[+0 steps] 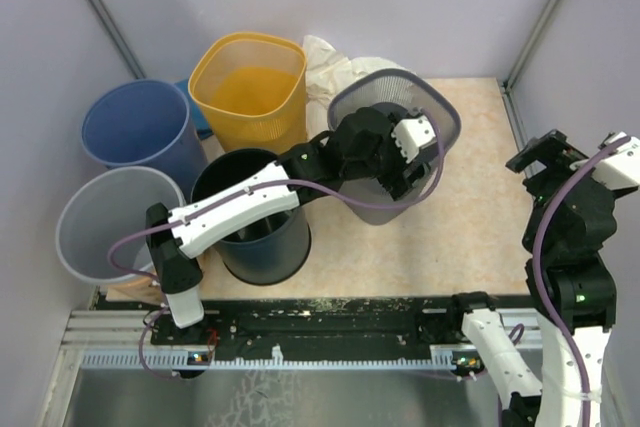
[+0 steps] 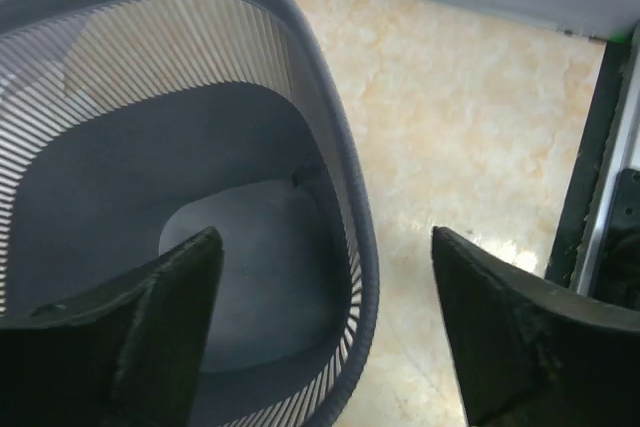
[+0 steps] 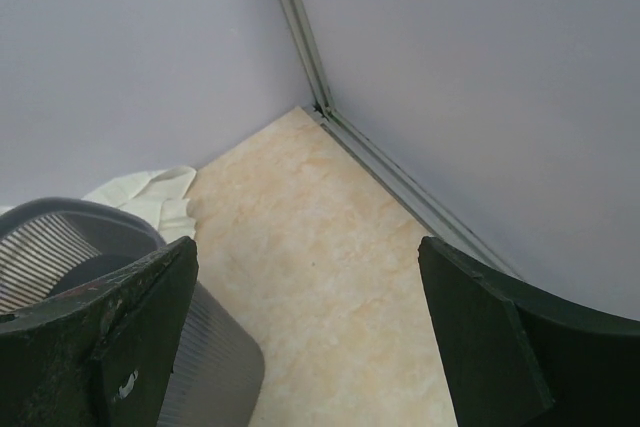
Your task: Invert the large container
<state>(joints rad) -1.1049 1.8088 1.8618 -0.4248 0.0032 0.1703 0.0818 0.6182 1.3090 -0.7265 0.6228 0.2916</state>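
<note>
My right gripper grabs the large container's rim on the side facing the dark navy bin next, to turn the container over.
The large container, a grey slatted bin, stands upright with its mouth up at the back middle of the table. My left gripper hangs over its near-right rim. In the left wrist view the gripper is open and straddles the rim: one finger is inside the bin, the other outside over the table. Neither pad touches the wall. My right gripper is raised at the right edge, open and empty, with the bin to its lower left.
A yellow mesh bin, a blue bin, a dark navy bin and a translucent grey bin crowd the left. White cloth lies behind the grey bin. Walls close in the back and sides.
</note>
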